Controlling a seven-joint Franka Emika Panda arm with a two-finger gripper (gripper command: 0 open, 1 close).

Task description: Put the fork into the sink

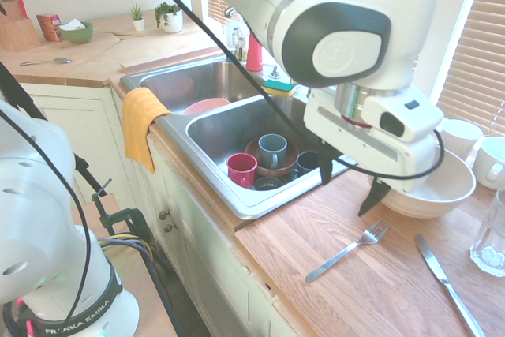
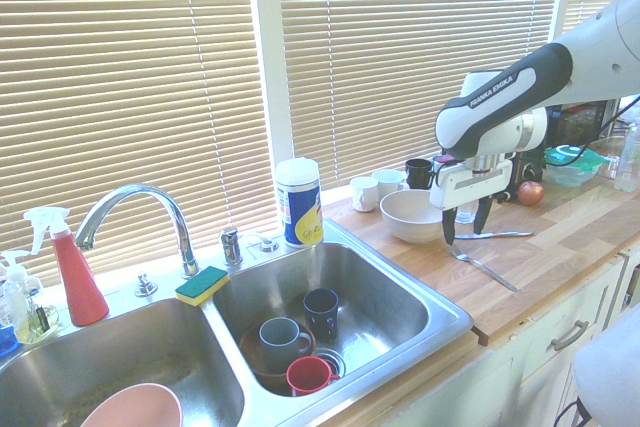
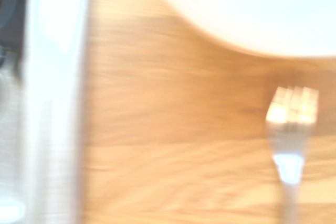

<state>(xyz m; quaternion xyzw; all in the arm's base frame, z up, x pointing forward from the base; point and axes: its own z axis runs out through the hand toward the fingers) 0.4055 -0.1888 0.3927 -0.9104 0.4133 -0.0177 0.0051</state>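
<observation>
I should next pick up the fork by its slim handle (image 2: 491,272) (image 3: 290,203) to put it into the sink, since the fork's pointed tines lie toward the cream bowl.
The silver fork (image 1: 347,250) (image 2: 483,267) lies flat on the wooden counter, tines toward the cream bowl; the wrist view shows its tines (image 3: 292,106) blurred. The steel sink (image 1: 260,204) (image 2: 440,332) has two basins, and its rim (image 3: 55,103) runs along one side of the wrist view. My gripper (image 1: 349,185) (image 2: 466,225) hangs open and empty above the counter, between the sink's edge and the bowl, a little above and behind the fork's tines. It touches nothing.
The cream bowl (image 1: 442,187) (image 2: 408,215) stands just behind the gripper. A table knife (image 1: 450,286) (image 2: 490,235) and a glass (image 1: 491,234) lie beyond the fork. The near basin holds a grey mug (image 1: 272,149), a red cup (image 1: 241,169) and a dark mug (image 2: 321,307).
</observation>
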